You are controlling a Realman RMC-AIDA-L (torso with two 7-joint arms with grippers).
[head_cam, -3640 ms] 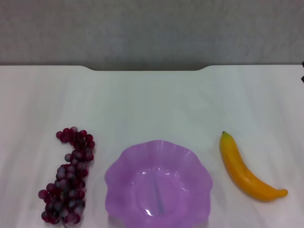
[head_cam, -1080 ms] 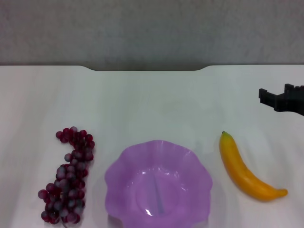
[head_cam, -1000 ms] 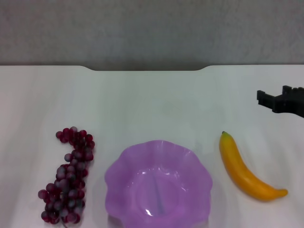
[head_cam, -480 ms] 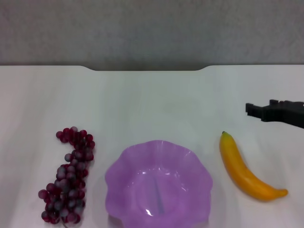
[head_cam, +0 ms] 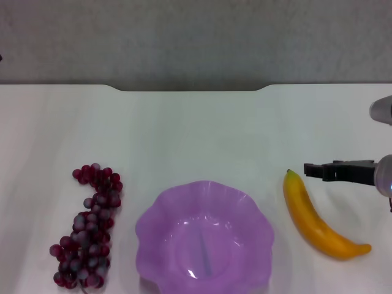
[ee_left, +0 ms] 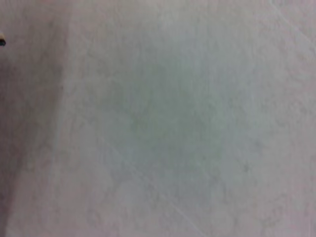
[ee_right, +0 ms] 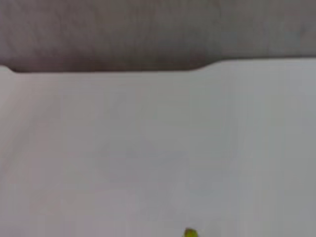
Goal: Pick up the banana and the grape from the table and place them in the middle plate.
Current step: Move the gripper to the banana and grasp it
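My right gripper should line up and go lower before it closes on the banana's middle. My fingers are beside and above the banana's stem end (head_cam: 291,177), so they would miss if I closed now.
The banana (head_cam: 313,217) lies on the white table (head_cam: 202,128) to the right of the purple middle plate (head_cam: 159,214), green stem end pointing away from me. Its stem tip (ee_right: 190,232) just shows in the right wrist view. The grape bunch (head_cam: 89,226) lies to the left of the plate. The plate holds no fruit. My right gripper (head_cam: 312,171) reaches in from the right edge, its black fingertips just right of the banana's stem end; I cannot see whether it touches. Just the tip of my left gripper is in view at the left edge, and its wrist view shows almost only bare grey wall.
The table's far edge has a shallow notch (head_cam: 190,89), with a grey wall behind it. The notch also shows in the right wrist view (ee_right: 106,69). Part of my right arm's silver body (head_cam: 383,110) shows at the right edge.
My right gripper has come in from the right edge, moving left and down toward the banana's stem end. The fruit and the plate have not moved.
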